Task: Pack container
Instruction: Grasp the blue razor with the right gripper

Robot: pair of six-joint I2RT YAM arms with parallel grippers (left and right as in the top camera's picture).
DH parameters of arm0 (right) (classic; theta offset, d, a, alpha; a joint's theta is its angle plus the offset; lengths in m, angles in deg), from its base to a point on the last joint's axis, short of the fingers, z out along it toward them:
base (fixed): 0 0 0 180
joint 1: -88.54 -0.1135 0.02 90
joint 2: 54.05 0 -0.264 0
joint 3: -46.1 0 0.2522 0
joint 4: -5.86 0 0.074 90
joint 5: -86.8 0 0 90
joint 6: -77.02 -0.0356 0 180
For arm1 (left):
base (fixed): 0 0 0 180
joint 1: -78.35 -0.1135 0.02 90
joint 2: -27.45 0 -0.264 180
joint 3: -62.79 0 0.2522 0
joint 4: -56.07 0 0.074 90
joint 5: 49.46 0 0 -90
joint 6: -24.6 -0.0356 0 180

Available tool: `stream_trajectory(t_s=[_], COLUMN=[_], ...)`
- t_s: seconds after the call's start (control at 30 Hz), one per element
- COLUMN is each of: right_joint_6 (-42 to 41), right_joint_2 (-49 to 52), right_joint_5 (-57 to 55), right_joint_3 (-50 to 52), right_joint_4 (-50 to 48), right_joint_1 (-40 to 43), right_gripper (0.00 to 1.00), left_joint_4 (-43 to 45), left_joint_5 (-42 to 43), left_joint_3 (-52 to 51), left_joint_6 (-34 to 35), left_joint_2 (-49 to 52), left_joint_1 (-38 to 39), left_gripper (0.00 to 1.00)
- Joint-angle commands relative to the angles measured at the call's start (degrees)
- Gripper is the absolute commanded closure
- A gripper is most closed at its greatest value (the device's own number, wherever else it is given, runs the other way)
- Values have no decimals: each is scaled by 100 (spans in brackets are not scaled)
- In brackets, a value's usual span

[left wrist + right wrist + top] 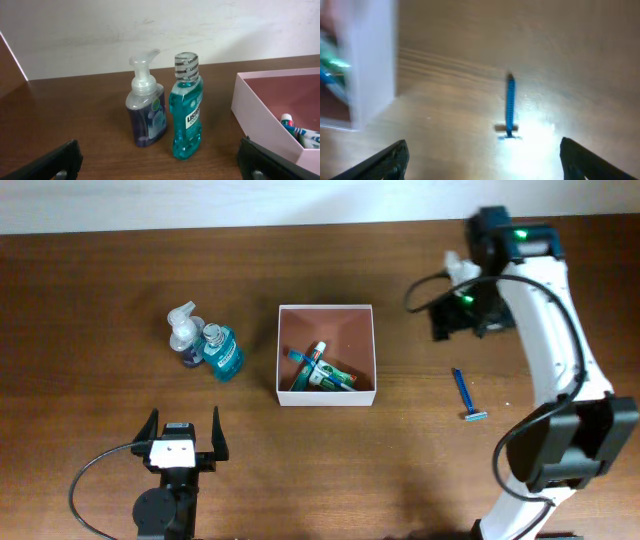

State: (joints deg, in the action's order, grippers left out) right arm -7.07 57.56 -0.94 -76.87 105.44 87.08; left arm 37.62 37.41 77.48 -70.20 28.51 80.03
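I will grab the blue razor (pixel 467 396) across its handle with my right gripper, so the handle's end stays free to go into the container first.
The container (pixel 285 352), a square shallow white-walled box with a pinkish-brown inside, sits mid-table and holds a toothpaste tube (pixel 322 372). Its corner shows in the left wrist view (pixel 260 112) and the right wrist view (pixel 372 75). A clear soap pump bottle (pixel 183 336) (pixel 146 107) and a teal mouthwash bottle (pixel 222 352) (pixel 187 110) stand left of the container. A blue razor (pixel 467 396) (pixel 510 107) lies on the table right of it. My left gripper (pixel 184 442) (pixel 165 162) is open near the front edge. My right gripper (pixel 462 316) (pixel 482 157) is open, above the razor.
The table is dark brown wood. A pale wall (pixel 200 200) runs along its far edge. My right arm (pixel 555 370) reaches across the right side of the table.
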Motion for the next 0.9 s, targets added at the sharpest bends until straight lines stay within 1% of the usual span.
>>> stream_trajectory(t_s=[0.0, 0.13, 0.23, 0.27, 0.37, 0.47, 0.57, 0.67, 0.73, 0.77, 0.8, 0.83, 0.87], right_joint_6=[-195, -195, -197, -199, -243, -267, -345, -345, -345, -345, -345, -345, -345], right_joint_2=[-109, -109, -109, -109, -109, -109, -109, -109, -109, -109, -109, -109, -109], right_joint_5=[179, 201, 221, 221, 201, 146, 20, 17, -4, -28, -52, -70, -94], right_joint_3=[894, 1956, 2485, 2813, 3226, 3515, 3856, 4098, 4205, 4218, 4218, 4218, 4218], right_joint_4=[-267, -879, -1272, -1565, -2028, -2518, -3064, -3359, -3460, -3469, -3469, -3469, -3471], right_joint_1=[450, 570, 553, 555, 562, 562, 562, 562, 562, 562, 562, 562, 562], right_gripper=[11, 12, 13, 15, 18, 23, 24, 25, 29, 35, 38, 47, 53], left_joint_4=[11, 11, 11, 11, 13, 11, 11, 11, 13, 11, 11, 11, 11], left_joint_5=[83, 83, 83, 83, 83, 83, 83, 83, 83, 83, 83, 83, 83], left_joint_3=[-42, -42, -42, -42, -42, -42, -42, -42, -42, -42, -42, -42, -42], left_joint_6=[-68, -68, -68, -68, -68, -68, -68, -68, -68, -68, -68, -68, -68], left_joint_2=[-28, -28, -28, -28, -28, -28, -28, -28, -28, -28, -28, -28, -28], left_joint_1=[-35, -35, -35, -35, -35, -35, -35, -35, -35, -35, -35, -35, -35], left_gripper=[0, 1, 1, 1, 0, 1, 1, 0, 1, 1, 1, 1, 1])
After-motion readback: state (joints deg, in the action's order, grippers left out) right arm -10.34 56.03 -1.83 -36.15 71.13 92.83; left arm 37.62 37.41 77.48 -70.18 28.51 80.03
